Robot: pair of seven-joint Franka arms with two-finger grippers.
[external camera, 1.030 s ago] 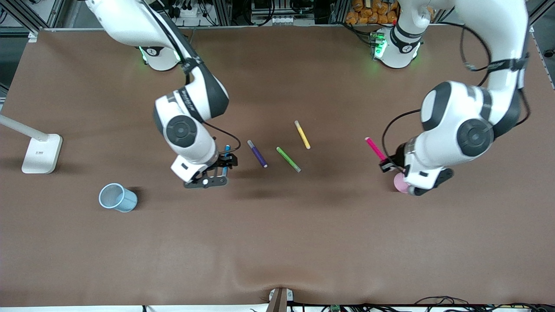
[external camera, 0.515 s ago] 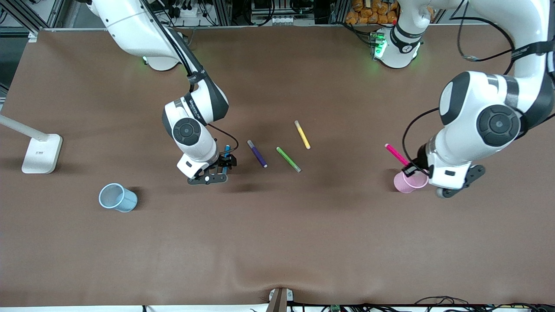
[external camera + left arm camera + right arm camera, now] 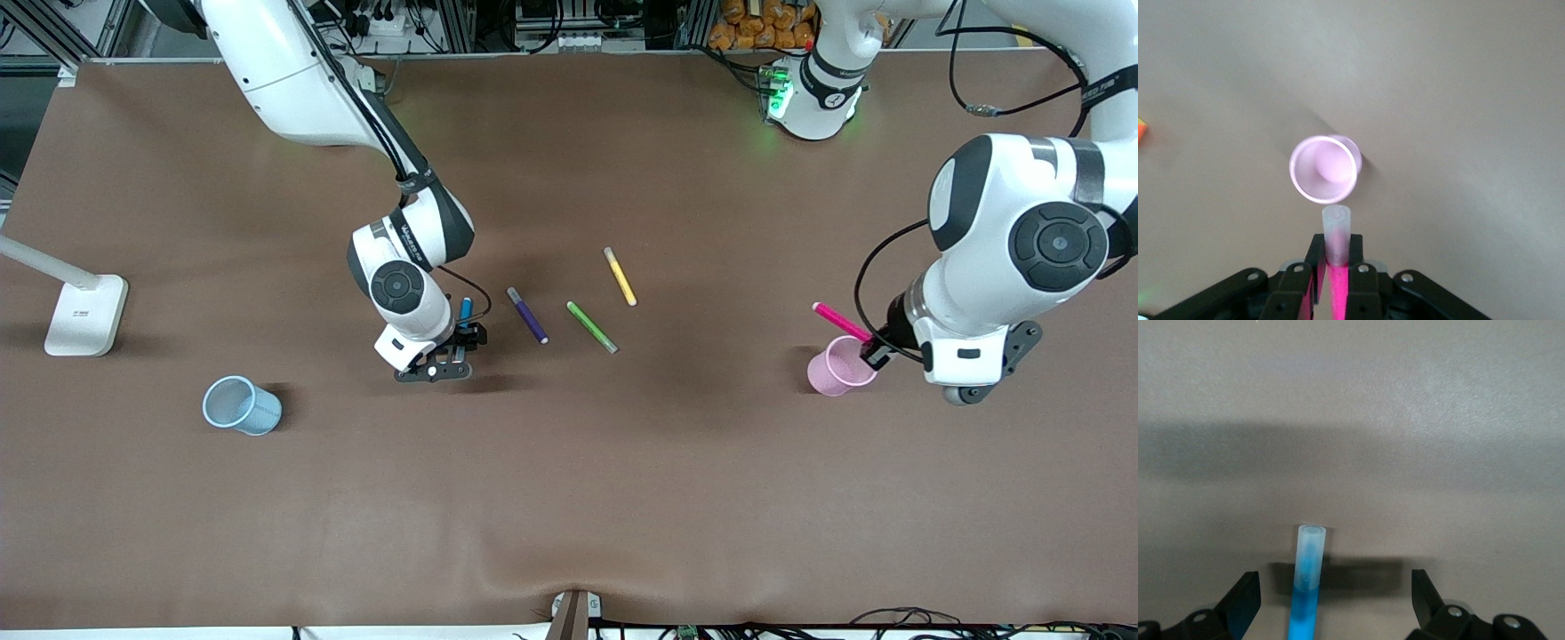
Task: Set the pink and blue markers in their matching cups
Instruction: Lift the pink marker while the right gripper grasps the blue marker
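My right gripper should next grip the marker's body just below the cap [image 3: 1304, 603], so the blue marker can go in its matching cup.
The pink marker [image 3: 834, 318] is held tilted in my left gripper [image 3: 875, 354], which is shut on it well above the rim of the upright pale pink cup [image 3: 839, 367]. In the left wrist view the marker's pale end [image 3: 1336, 228] points at the cup's open mouth [image 3: 1328, 167] from between the jaws of the gripper [image 3: 1336, 259]. My right gripper [image 3: 457, 347] is down at the table, open, straddling the blue marker [image 3: 464, 311]. In the right wrist view the blue marker [image 3: 1306, 587] lies between the spread fingers of the gripper [image 3: 1335, 600], closer to one. The pale blue cup [image 3: 241, 405] stands toward the right arm's end.
A purple pen [image 3: 527, 315], a green pen [image 3: 591, 326] and a yellow pen [image 3: 620, 276] lie mid-table beside the blue marker. A white lamp base [image 3: 84, 313] stands at the right arm's end of the table.
My left arm has swung toward its end of the table, uncovering the pink cup and lifting the pink marker higher. My right gripper has sunk lower around the blue marker.
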